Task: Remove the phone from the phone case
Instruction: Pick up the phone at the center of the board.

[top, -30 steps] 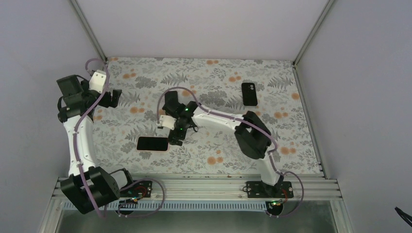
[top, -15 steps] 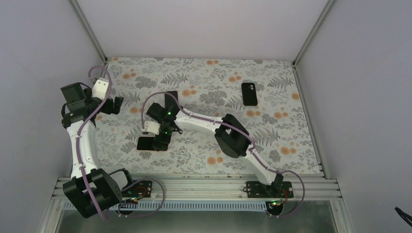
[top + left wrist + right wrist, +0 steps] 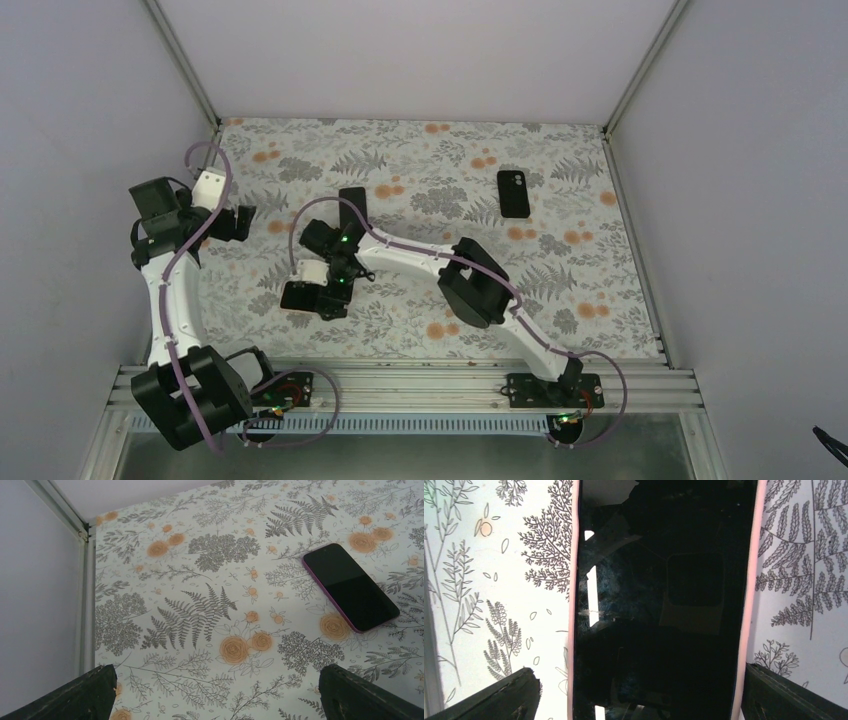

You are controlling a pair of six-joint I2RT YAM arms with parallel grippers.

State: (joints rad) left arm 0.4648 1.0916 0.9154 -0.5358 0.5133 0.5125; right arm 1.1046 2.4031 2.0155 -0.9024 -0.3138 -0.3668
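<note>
My right gripper needs to close now and would hold the phone case, with both long sides of the phone between its fingers.
The phone (image 3: 664, 605), dark-screened, lies face up in its pale pink phone case (image 3: 572, 605) and fills the right wrist view. My right gripper (image 3: 644, 700) hangs open right over it, one finger (image 3: 499, 695) off each long side, touching neither edge. From above, the right gripper (image 3: 328, 292) covers most of the phone (image 3: 296, 296) near the table's front left. My left gripper (image 3: 236, 222) is open and empty over the mat to the rear left, apart from the phone. In its own view the left gripper (image 3: 215, 700) has only mat between its fingers (image 3: 75, 695).
A black phone (image 3: 514, 193) lies at the back right. A dark slab (image 3: 352, 203) lies behind the right wrist. The left wrist view shows a dark phone with a magenta rim (image 3: 350, 587) alone on the floral mat, and the wall rail (image 3: 87, 580) at left.
The right arm has swung left and forward, bringing its open gripper from beside the phone's right end to directly over it. The left arm has shifted slightly.
</note>
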